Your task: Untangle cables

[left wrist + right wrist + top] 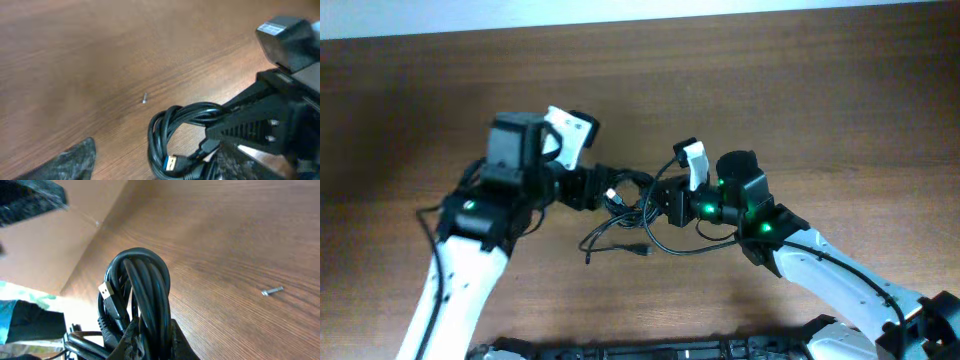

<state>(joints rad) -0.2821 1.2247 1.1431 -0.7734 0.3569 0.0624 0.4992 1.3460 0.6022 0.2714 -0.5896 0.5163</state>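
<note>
I will next grab the cables with my left gripper around the side of the coil across from my right gripper, so that parts of the cables stay free to untangle.
The cables (628, 192) are a bundle of thin black cords at the table's middle, with loose strands and plug ends trailing toward the front. My right gripper (657, 200) is shut on a coiled loop of them; the right wrist view shows the coil (145, 280) clamped between both fingers (150, 342), with a USB plug beside it. My left gripper (598, 189) is at the bundle's left side, open. In the left wrist view its fingers (150, 167) stand wide apart, with the coil (167, 130) and a blue-tipped USB plug (171, 163) nearer the right one.
The table (800, 100) is brown wood. A small metal screw (144, 98) lies on it beyond the coil and also shows in the right wrist view (272, 291). The right gripper's black body (265, 125) fills the right of the left wrist view.
</note>
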